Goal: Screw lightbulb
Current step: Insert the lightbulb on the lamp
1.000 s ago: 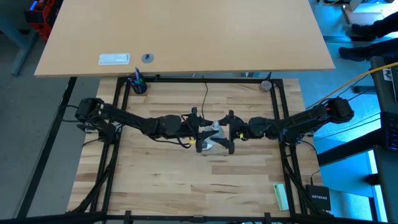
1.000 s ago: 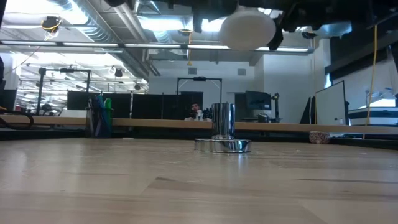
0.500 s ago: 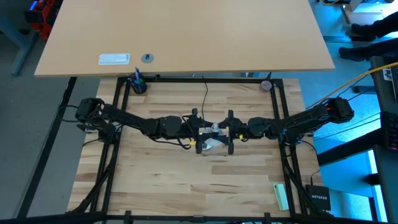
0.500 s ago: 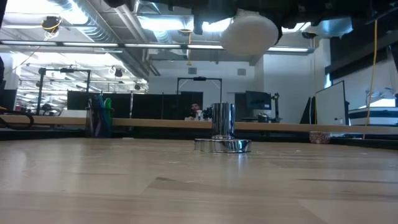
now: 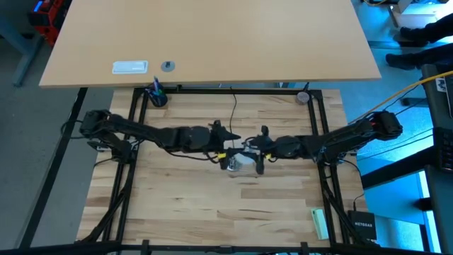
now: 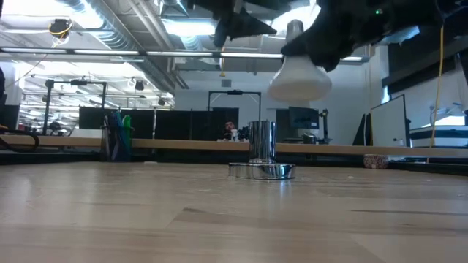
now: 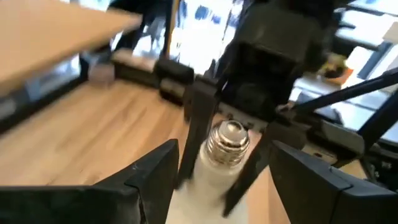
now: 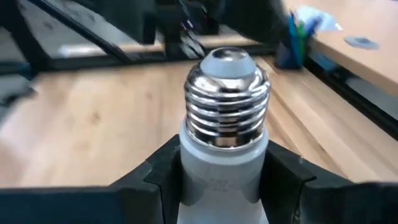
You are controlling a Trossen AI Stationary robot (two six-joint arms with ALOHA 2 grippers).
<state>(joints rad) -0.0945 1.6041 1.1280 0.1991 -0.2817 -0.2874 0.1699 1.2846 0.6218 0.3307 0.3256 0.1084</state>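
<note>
I will grab the lightbulb by its metal screw base (image 7: 228,142) with my left gripper next. My right gripper is holding the white neck (image 7: 214,177), so the screw base is free for my left gripper to take.
The white lightbulb (image 6: 300,75) hangs in the air above and a little to the right of the silver socket (image 6: 262,155), which stands on the wooden table. The bulb's globe points down and its screw base (image 6: 295,29) points up, slightly tilted. My right gripper (image 5: 253,154) is shut on the bulb near the table's middle. My left gripper (image 5: 221,138) is open just to its left. In the left wrist view its fingers (image 7: 152,180) stand on either side of the bulb (image 7: 227,149) without touching it. My right gripper pinches the bulb's white neck (image 8: 221,171), just below the screw base (image 8: 227,93), between its two fingers (image 8: 160,171). The fingers come from the table's right. The bulb is lifted clear, base up and globe down, above the socket.
The socket's thin black cord (image 5: 233,106) runs toward the far edge. A pen cup (image 5: 156,95) stands at the far left corner and a small round item (image 5: 303,97) at the far right. A green object (image 5: 320,223) lies near the front right. Black frame rails (image 5: 134,127) border the table.
The bulb has come down in the low view and tipped, so its globe now hangs down with the screw base up. My right gripper has come down with it. My left gripper has drawn back a little toward the far left.
</note>
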